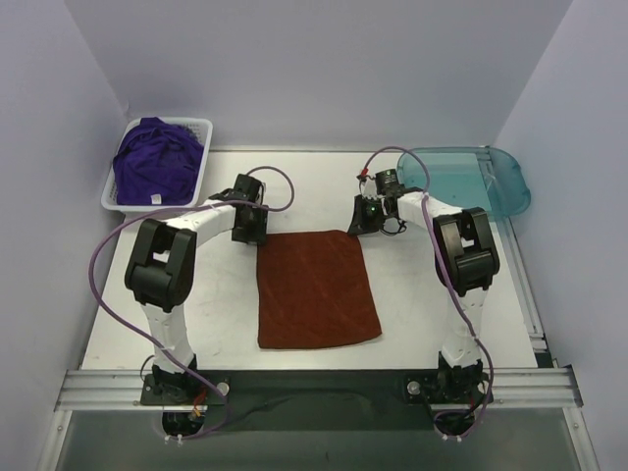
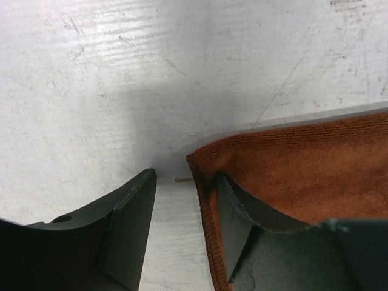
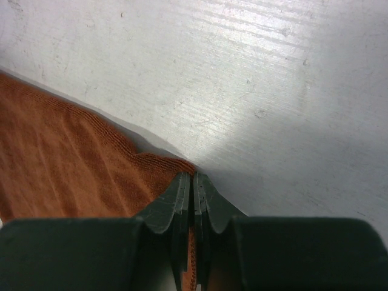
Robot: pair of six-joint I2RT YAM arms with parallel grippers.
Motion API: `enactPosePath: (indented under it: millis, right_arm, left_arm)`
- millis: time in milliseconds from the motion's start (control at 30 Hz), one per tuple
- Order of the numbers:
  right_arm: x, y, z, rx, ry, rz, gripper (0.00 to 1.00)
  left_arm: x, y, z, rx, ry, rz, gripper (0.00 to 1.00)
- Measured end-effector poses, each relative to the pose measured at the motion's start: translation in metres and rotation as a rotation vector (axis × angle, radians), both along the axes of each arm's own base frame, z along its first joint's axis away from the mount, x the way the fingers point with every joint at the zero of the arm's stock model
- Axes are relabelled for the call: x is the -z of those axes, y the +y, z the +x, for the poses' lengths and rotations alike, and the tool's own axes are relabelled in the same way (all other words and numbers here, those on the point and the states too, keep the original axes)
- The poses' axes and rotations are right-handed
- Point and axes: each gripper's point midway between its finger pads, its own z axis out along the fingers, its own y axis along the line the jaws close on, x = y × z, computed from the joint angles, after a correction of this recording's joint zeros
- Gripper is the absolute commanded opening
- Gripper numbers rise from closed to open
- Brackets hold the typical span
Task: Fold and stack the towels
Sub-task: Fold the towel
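The left gripper next grabs the rust-orange towel's free far corner [image 1: 261, 240] [image 2: 200, 173], matching the right gripper's corner, to fold the towel's far edge over evenly.
A rust-orange towel [image 1: 314, 289] lies spread flat on the white table. My left gripper [image 1: 249, 234] is open at the towel's far left corner [image 2: 200, 167]; its right finger [image 2: 248, 236] rests on the cloth, its left finger [image 2: 121, 230] on bare table beside the edge. My right gripper [image 1: 365, 228] is shut on the towel's far right corner [image 3: 182, 167], with the hem pinched between the fingers [image 3: 182, 200]. Several deep purple towels [image 1: 157, 157] lie heaped in the white basket at the far left.
A white slotted basket [image 1: 201, 128] stands at the far left corner. A translucent teal tray [image 1: 481, 182] stands at the far right. The table's [image 1: 422, 304] metal rail runs along the near edge. Walls close in on three sides.
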Motion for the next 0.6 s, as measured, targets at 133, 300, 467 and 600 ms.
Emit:
enactPosePath:
  millis: [133, 300, 467, 600]
  right_arm:
    - [0.0001, 0.0003, -0.0003, -0.005, -0.001, 0.002, 0.00]
    - [-0.0001, 0.0007, -0.0004, -0.006, -0.001, 0.004, 0.00]
    - [-0.0001, 0.0008, -0.0005, -0.007, -0.001, 0.004, 0.00]
    - [0.0000, 0.0008, -0.0007, -0.007, -0.002, 0.005, 0.00]
  left_arm:
    - [-0.0017, -0.0002, 0.0062, 0.001, -0.015, -0.043, 0.60]
    - [-0.0037, -0.0022, 0.0045, 0.030, -0.046, -0.072, 0.61]
    - [-0.0042, -0.0039, 0.0048, 0.047, -0.056, -0.088, 0.57]
    - [-0.0033, -0.0065, 0.0095, 0.062, -0.058, -0.092, 0.52]
